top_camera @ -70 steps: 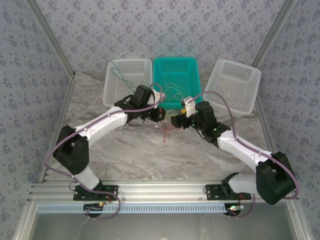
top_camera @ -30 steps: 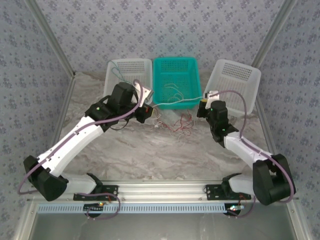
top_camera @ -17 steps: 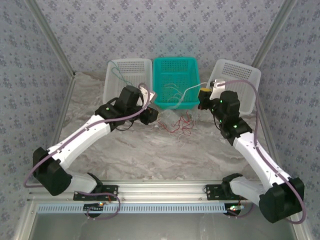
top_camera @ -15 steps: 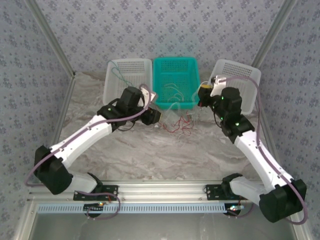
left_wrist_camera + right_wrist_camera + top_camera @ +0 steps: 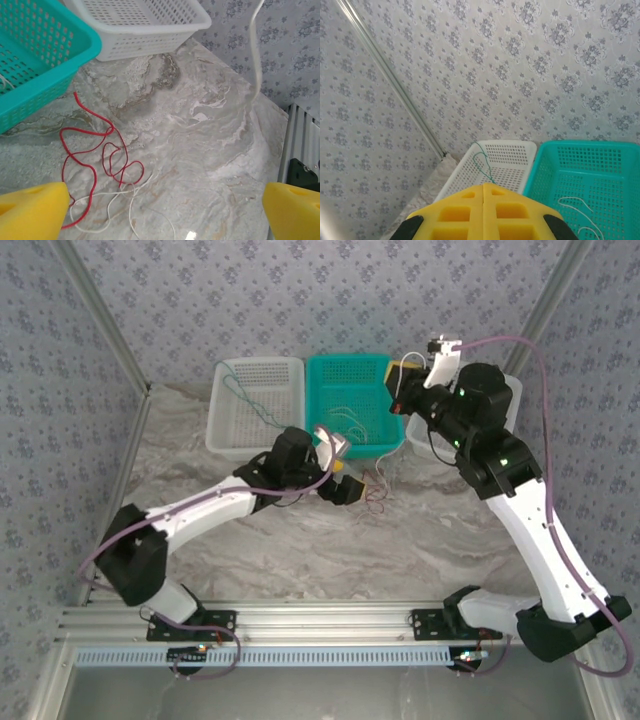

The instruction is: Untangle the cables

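Next, the left gripper grabs the whitish cable's part on the marble, away from the hanging piece of cable, to untangle it from the red cable (image 5: 94, 175).
A tangle of thin cables lies on the marble in front of the teal basket: a looping red cable (image 5: 94, 175) (image 5: 372, 498) crossed by a whitish cable (image 5: 130, 215). My left gripper (image 5: 162, 212) (image 5: 347, 485) hovers low just left of the tangle, open, with nothing between its yellow pads. My right gripper (image 5: 403, 380) (image 5: 483, 187) is raised high over the teal basket's right corner, pads pressed shut. A whitish strand (image 5: 256, 50) hangs down from its direction to the table. A green cable (image 5: 240, 395) (image 5: 482, 160) lies in the left white basket.
Three baskets line the back: white on the left (image 5: 262, 365), teal (image 5: 348, 362) in the middle holding more whitish cables (image 5: 350, 425), and white on the right (image 5: 425, 432), partly behind the right arm. Patterned walls close in the sides. Bare marble lies in front of the tangle.
My left gripper opened and slid right, close to the red cable. The right arm rose up and back over the baskets, closing and drawing the whitish strand upward.
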